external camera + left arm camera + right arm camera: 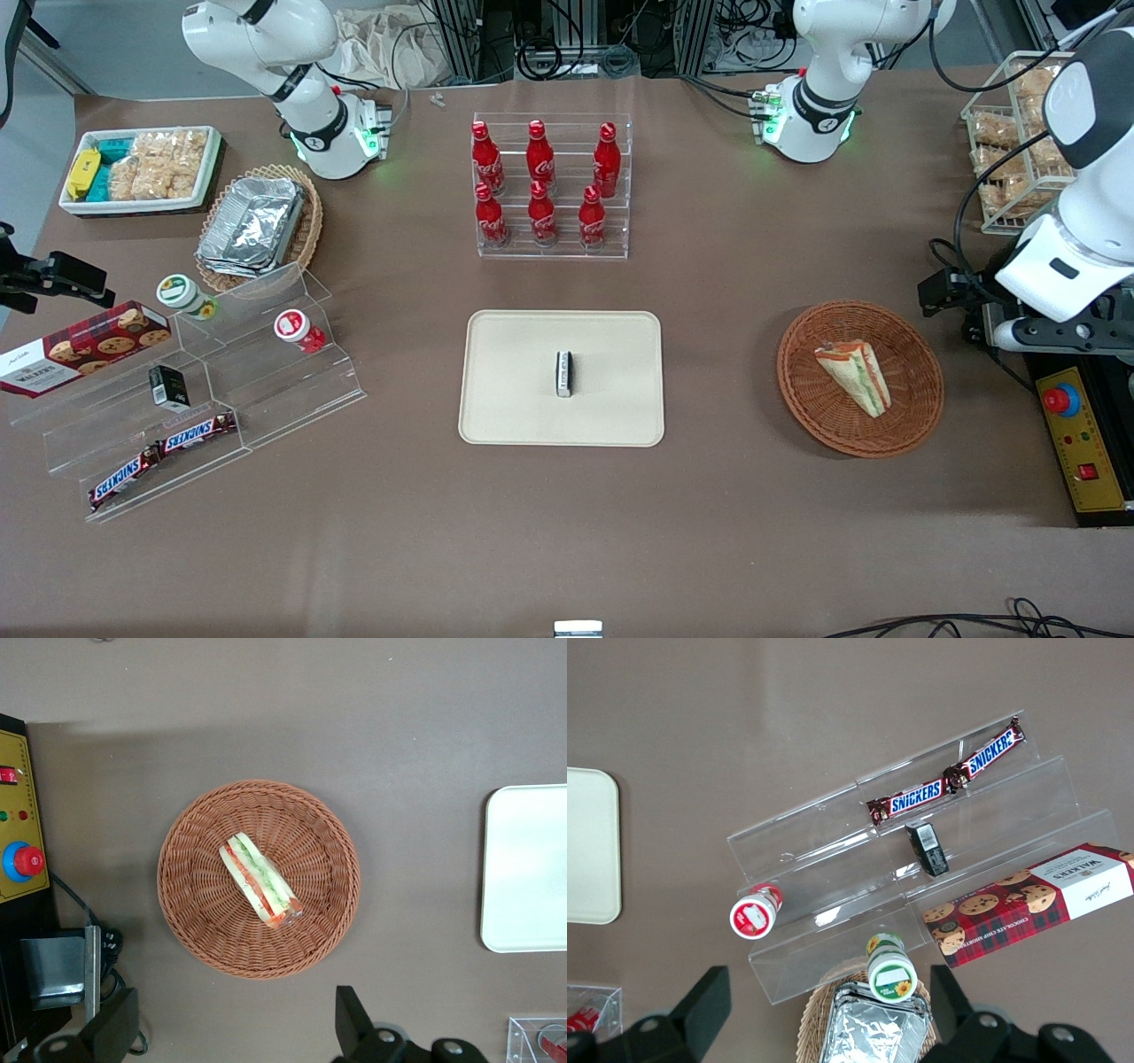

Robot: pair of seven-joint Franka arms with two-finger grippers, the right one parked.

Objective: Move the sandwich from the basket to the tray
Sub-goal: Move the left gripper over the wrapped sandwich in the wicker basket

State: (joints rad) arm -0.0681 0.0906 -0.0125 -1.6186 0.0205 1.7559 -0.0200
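Note:
Next, my left gripper needs to grab the sandwich around its middle to move the sandwich from the basket onto the tray (514, 381).
The sandwich (855, 377) lies in the round reddish-brown basket (800, 394) toward the working arm's end of the table. In the left wrist view the sandwich (260, 879) lies in the middle of the basket (190, 904), filling edge up. My left gripper (946, 291) hangs above the table beside the basket, apart from it. In the wrist view the gripper (235, 1028) is open and empty, with its black fingers (353, 1020) spread wide just off the basket's rim. The cream tray (514, 381) lies at the table's middle with a small black-and-white object (563, 373) on it. The tray's edge (527, 868) shows in the wrist view.
A clear rack of red cola bottles (551, 186) stands farther from the front camera than the tray. A yellow control box with a red button (1076, 439) sits beside the basket. A wire rack of snacks (1010, 133) stands at the working arm's end. A clear stepped shelf with snacks (195, 390) is at the parked arm's end.

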